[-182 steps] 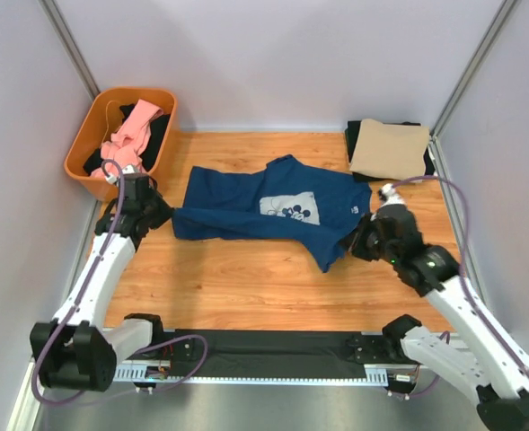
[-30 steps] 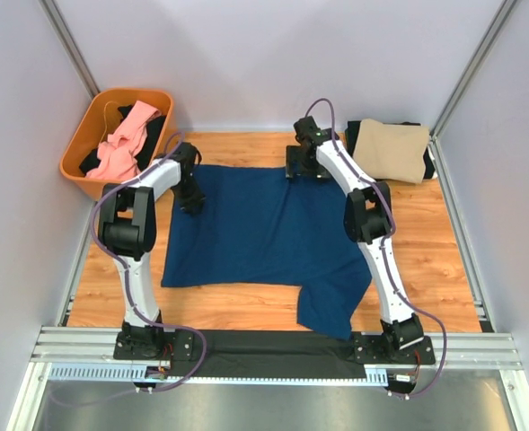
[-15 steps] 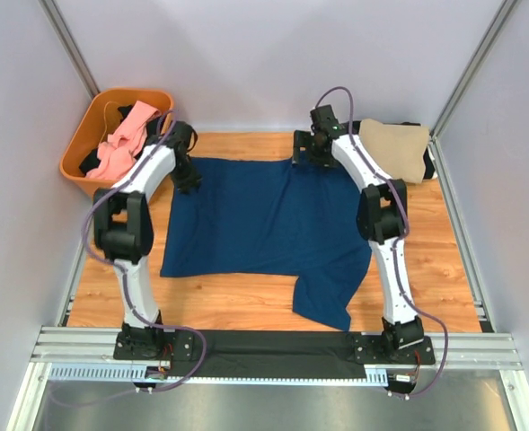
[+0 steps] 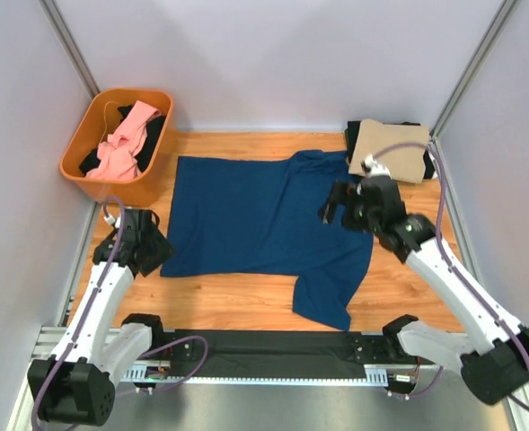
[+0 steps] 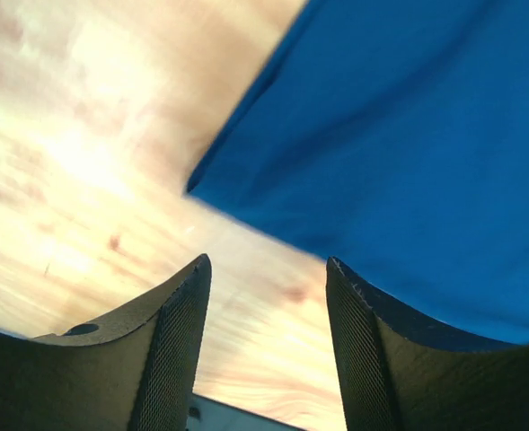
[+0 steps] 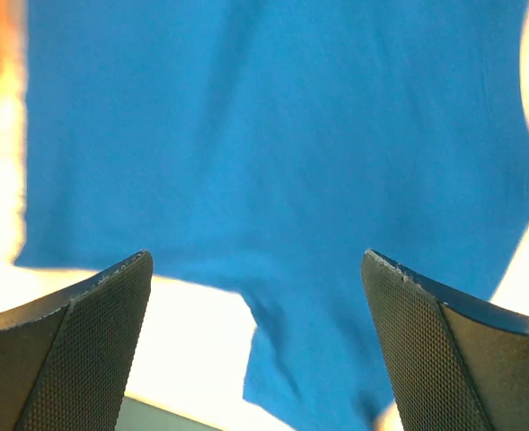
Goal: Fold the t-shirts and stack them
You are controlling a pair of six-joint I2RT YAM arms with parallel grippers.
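The left gripper picks up the navy t-shirt [image 4: 260, 215] by its near hem corner [image 4: 167, 270] next, to fold the t-shirt's near side over its body.
A navy t-shirt [image 4: 260, 215] lies spread flat across the middle of the table, plain side up, with one sleeve [image 4: 329, 301] trailing toward the near edge. My left gripper [image 4: 159, 253] sits just off its near left corner. In the left wrist view the left gripper [image 5: 266, 269] is open over bare wood, and the navy t-shirt [image 5: 408, 126] lies just beyond the fingertips. My right gripper [image 4: 329, 208] hovers over the shirt's right side. In the right wrist view the right gripper [image 6: 255, 260] is wide open above the navy t-shirt [image 6: 273, 126], holding nothing.
At the back left stands an orange basket [image 4: 125, 190] with a pink t-shirt [image 4: 120, 148] and a black one [image 4: 154, 133] inside. A folded tan t-shirt [image 4: 392, 148] lies on a black one [image 4: 350, 142] at the back right. Grey walls close in both sides.
Both arms have drawn back from the shirt's far edge toward the near side. The left gripper has opened and let go of the cloth, and the shirt now lies flat.
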